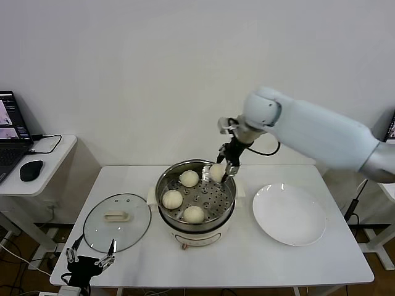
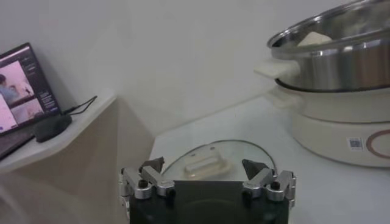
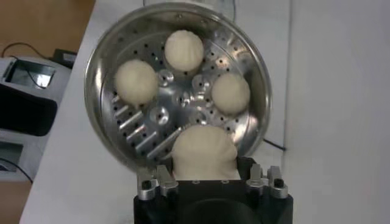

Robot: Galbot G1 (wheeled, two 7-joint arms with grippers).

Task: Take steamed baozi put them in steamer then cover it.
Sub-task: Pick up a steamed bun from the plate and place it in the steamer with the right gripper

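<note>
The baozi is high over the steamer's rim, above the tray (image 1: pixel 203 200) (image 3: pixel 183 100), and would drop if I opened now. My right gripper should keep holding it and lower it about 7 cm first, then let go.
The steamer (image 1: pixel 159 192) stands mid-table with three steamed baozi (image 1: pixel 189 178) (image 1: pixel 172 199) (image 1: pixel 194 214) on its perforated tray. My right gripper (image 1: pixel 220 172) hangs over the steamer's far right rim, shut on another baozi (image 1: pixel 216 172). The right wrist view shows that baozi (image 3: pixel 204 151) squeezed between the jaws of the right gripper (image 3: pixel 204 165), above the tray's edge (image 3: pixel 100 58). The cover (image 1: pixel 99 227) lies flat on the table to the left of the steamer. My left gripper (image 1: pixel 90 259) waits open at the table's front left corner, with the cover (image 2: pixel 183 159) just beyond it.
A white plate (image 1: pixel 289 214) sits on the table to the right of the steamer. A side table at the far left carries a laptop (image 1: pixel 9 132) and a mouse (image 1: pixel 31 169). A black cable trails down by the table's right end.
</note>
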